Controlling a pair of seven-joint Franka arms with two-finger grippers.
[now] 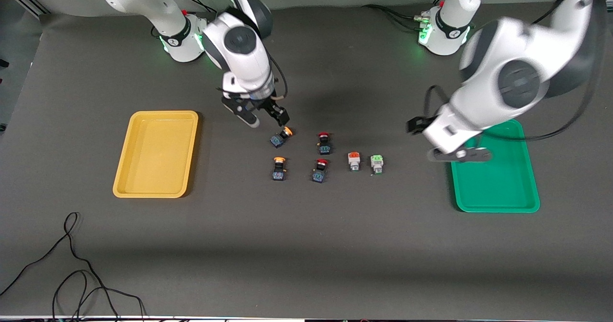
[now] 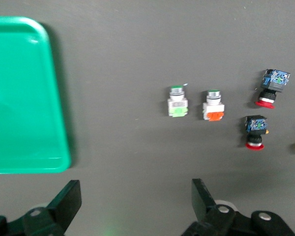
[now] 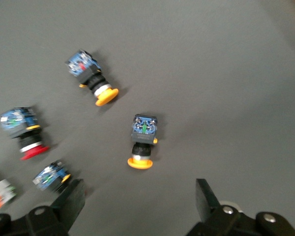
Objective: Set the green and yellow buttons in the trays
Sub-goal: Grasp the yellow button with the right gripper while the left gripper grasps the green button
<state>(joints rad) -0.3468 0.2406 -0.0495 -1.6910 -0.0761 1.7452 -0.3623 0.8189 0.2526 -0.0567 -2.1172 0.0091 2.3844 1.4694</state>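
My left gripper takes hold of the green button by its white body (image 1: 377, 168) next. Then I place the button in the green tray (image 1: 498, 188).
Two black-bodied buttons with round yellow-orange caps lie mid-table, one (image 1: 281, 137) farther from the front camera than the other (image 1: 279, 168). A white-bodied orange button (image 1: 354, 161) and a white-bodied green button (image 1: 377, 164) lie toward the left arm's end. My right gripper (image 1: 268, 120) is open and empty over the table beside the farther yellow-capped button (image 3: 143, 140); the second one (image 3: 92, 78) lies farther off. My left gripper (image 1: 460, 156) is open and empty over the bare table beside the green tray. The left wrist view shows the green tray (image 2: 24, 98), green button (image 2: 177, 103) and orange button (image 2: 214, 106). The yellow tray (image 1: 163, 115) sits toward the right arm's end.
Two black-bodied switches with red caps (image 1: 324, 143) (image 1: 320, 170) lie between the yellow-capped and white-bodied buttons. A black cable (image 1: 72, 264) loops on the table near the front camera at the right arm's end.
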